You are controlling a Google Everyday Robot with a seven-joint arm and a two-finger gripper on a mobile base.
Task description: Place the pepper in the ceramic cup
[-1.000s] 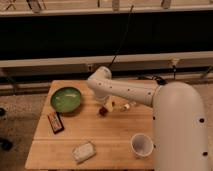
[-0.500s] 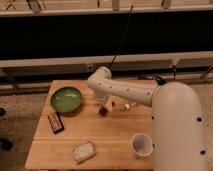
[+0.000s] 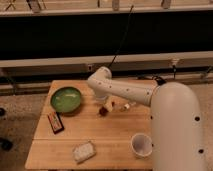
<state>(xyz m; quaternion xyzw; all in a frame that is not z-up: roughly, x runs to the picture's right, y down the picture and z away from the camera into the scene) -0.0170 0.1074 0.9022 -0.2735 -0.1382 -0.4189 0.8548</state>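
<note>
My gripper grabs the pepper's small dark red body (image 3: 103, 111) next, to place the pepper in the ceramic cup (image 3: 141, 144).
The pepper (image 3: 103, 111) is a small dark red piece lying on the wooden table (image 3: 115, 131) near its middle. My gripper (image 3: 108, 106) hangs at the end of the white arm just above and to the right of the pepper, open, with its tips close to it. Whether the tips touch the pepper I cannot tell. The ceramic cup (image 3: 141, 144) is white and stands upright near the table's front right corner, well apart from the gripper.
A green bowl (image 3: 66, 99) sits at the back left. In front of it lies a dark flat bar (image 3: 55, 122). A clear wrapped packet (image 3: 83, 151) lies near the front edge. My large white arm body (image 3: 177, 125) covers the table's right side.
</note>
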